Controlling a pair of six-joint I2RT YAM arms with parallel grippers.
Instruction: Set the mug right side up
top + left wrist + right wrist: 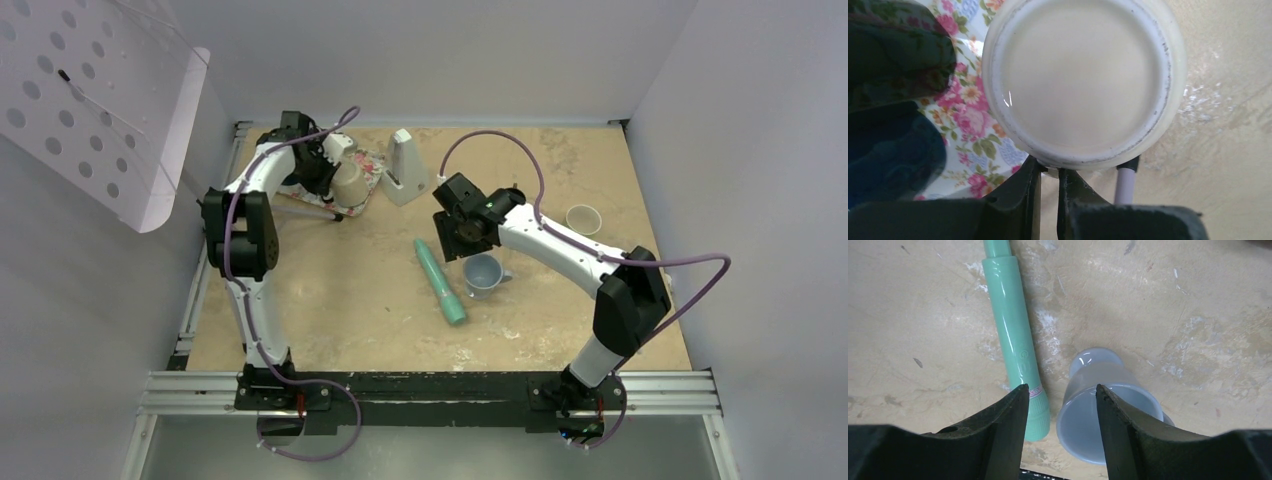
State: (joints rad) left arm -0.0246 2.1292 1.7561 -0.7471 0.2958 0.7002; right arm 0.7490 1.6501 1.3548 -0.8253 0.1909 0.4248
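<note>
My right gripper will next take the upside-down cream mug by its rim from my left gripper to set it upright, as my left gripper has the mug by its handle.
A cream mug stands upside down on a floral plate at the back left. The left wrist view looks straight onto the mug's round base, with the plate beneath it. My left gripper is at the mug's near edge, its jaws almost together with a sliver of cream, apparently the mug's handle, pinched between the tips. From above, the left gripper sits against the mug's left side. My right gripper hangs open mid-table, holding nothing.
Under my right gripper stand an upright blue-grey mug and a green flashlight lying flat. A white wedge-shaped object stands beside the plate, a small cream bowl at right. A lilac stand leg with a black foot pokes out by the plate.
</note>
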